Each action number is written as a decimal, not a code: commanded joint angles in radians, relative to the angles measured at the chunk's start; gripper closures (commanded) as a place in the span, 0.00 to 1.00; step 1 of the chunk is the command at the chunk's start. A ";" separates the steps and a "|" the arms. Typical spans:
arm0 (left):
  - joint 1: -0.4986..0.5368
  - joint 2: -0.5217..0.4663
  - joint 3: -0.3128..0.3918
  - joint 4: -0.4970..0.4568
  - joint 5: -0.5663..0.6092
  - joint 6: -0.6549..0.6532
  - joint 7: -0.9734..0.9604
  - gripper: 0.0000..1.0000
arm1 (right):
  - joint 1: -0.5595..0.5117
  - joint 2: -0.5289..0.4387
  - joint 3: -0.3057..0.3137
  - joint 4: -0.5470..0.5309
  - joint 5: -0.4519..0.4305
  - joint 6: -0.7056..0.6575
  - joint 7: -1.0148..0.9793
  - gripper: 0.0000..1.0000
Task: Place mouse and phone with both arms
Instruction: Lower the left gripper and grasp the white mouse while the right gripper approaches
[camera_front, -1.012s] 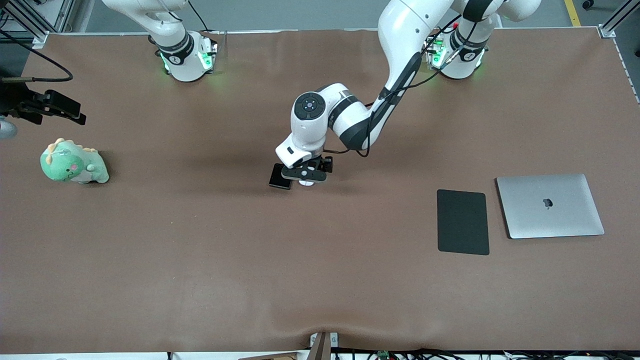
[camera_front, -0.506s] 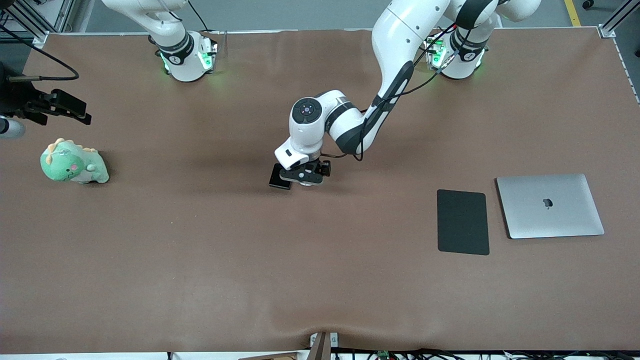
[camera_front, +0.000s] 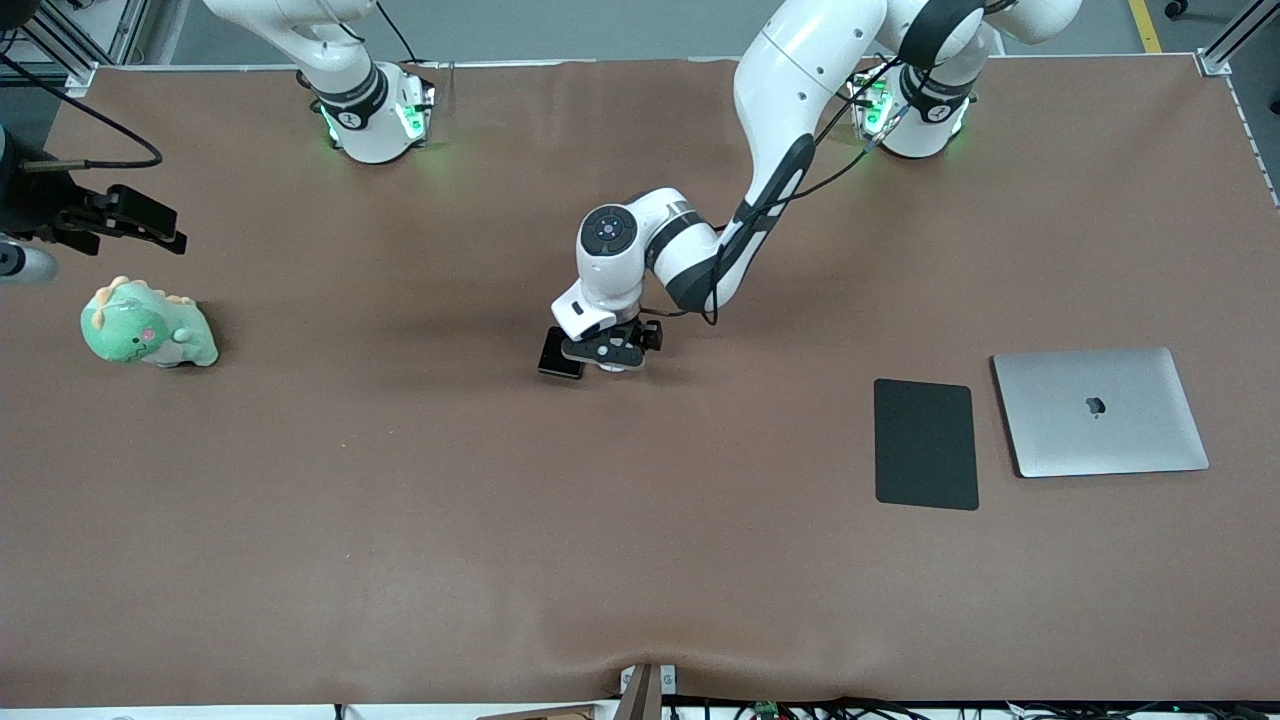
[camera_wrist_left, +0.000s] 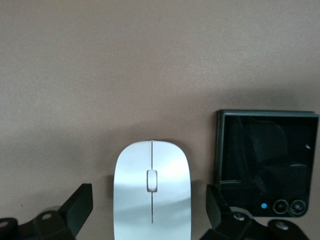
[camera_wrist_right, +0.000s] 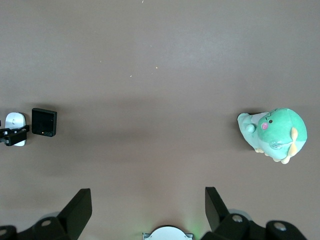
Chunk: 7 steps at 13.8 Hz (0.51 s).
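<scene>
My left gripper should close now, its fingers would hold the white mouse (camera_front: 617, 367) from either side.
The white mouse (camera_wrist_left: 152, 190) lies on the brown table cover, beside the black glossy phone (camera_wrist_left: 266, 162). My left gripper (camera_wrist_left: 148, 210) is low over the mouse and open. One finger stands on each side of the mouse, with a gap on both sides. In the front view the left gripper (camera_front: 610, 352) covers most of the mouse (camera_front: 617, 367), and the phone (camera_front: 558, 356) shows beside it toward the right arm's end. My right gripper (camera_wrist_right: 147, 210) hangs open and empty high over the right arm's end of the table.
A green plush dinosaur (camera_front: 148, 325) sits near the right arm's end of the table. A matte black pad (camera_front: 925, 443) and a closed silver laptop (camera_front: 1100, 412) lie side by side toward the left arm's end.
The left arm has folded in a little and its gripper has settled lower around the mouse. The right gripper has drifted slightly. Mouse and phone have not moved.
</scene>
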 joint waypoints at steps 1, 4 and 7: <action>-0.008 0.011 0.006 0.015 0.017 -0.003 -0.026 0.00 | 0.005 0.016 -0.004 0.018 0.016 -0.003 0.007 0.00; -0.006 0.006 0.006 0.009 0.013 -0.031 -0.026 0.52 | 0.038 0.031 -0.005 0.017 0.012 -0.005 0.013 0.00; -0.002 -0.006 0.006 0.013 0.011 -0.068 -0.026 0.76 | 0.046 0.040 -0.004 0.017 0.015 -0.003 0.016 0.00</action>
